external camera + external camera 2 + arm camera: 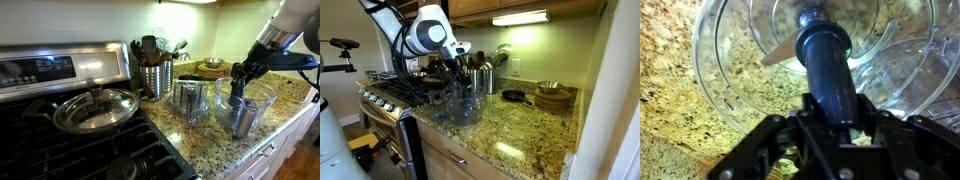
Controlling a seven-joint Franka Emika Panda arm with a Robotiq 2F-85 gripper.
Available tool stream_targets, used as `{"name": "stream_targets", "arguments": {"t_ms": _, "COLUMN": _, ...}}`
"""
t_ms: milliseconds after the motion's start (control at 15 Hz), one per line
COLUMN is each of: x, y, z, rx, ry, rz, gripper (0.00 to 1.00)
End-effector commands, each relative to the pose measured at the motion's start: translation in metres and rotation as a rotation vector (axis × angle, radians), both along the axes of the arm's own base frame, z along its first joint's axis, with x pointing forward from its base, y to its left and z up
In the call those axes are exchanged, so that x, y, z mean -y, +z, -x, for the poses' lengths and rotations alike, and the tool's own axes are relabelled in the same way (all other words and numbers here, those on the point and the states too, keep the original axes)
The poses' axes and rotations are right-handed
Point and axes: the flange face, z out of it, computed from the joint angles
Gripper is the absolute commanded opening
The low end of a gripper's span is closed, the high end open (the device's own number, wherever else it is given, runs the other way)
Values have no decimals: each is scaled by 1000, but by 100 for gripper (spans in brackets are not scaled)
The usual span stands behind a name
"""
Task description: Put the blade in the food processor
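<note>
My gripper opens next, since the lower end of the blade's stem and the blade sit well inside the bowl, over the bottom of the bowl.
My gripper [830, 125] is shut on the dark blue shaft of the blade [823, 62], whose metal cutting edge sticks out to the left. The blade hangs inside the clear plastic food processor bowl [730, 60], over its bottom. In both exterior views the gripper [241, 82] [459, 68] reaches down into the bowl [262, 95] [460, 105] on the granite counter. The food processor's clear lid piece [190, 100] stands beside it.
A gas stove with a steel pan [95, 110] is next to the counter. A metal utensil holder [155, 78] with tools stands at the back. Round wooden boards [553, 97] and a small black pan [513, 96] sit further along the counter [520, 130].
</note>
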Motion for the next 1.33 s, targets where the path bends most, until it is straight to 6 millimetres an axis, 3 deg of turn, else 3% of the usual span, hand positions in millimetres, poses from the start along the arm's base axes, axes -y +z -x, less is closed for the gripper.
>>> {"name": "stream_targets", "arguments": {"t_ms": 0, "x": -4, "y": 1, "z": 0, "rx": 22, "ry": -25, "rz": -8, "gripper": 21}}
{"name": "stream_targets", "arguments": {"t_ms": 467, "x": -8, "y": -2, "z": 2, "rx": 14, "ry": -37, "rz": 7, "gripper": 21}}
{"name": "stream_targets", "arguments": {"t_ms": 533, "x": -10, "y": -2, "z": 2, "rx": 12, "ry": -35, "rz": 9, "gripper": 36}}
{"name": "stream_targets", "arguments": {"t_ms": 600, "x": -11, "y": -3, "z": 3, "rx": 10, "ry": -34, "rz": 12, "gripper": 71}}
{"name": "stream_targets", "arguments": {"t_ms": 667, "x": -11, "y": -2, "z": 3, "rx": 10, "ry": -31, "rz": 15, "gripper": 72}}
{"name": "stream_targets", "arguments": {"t_ms": 1000, "x": -14, "y": 2, "z": 4, "rx": 22, "ry": -30, "rz": 27, "gripper": 99}}
{"name": "stream_targets", "arguments": {"t_ms": 1267, "x": -15, "y": 2, "z": 7, "rx": 31, "ry": -1, "rz": 14, "gripper": 100}}
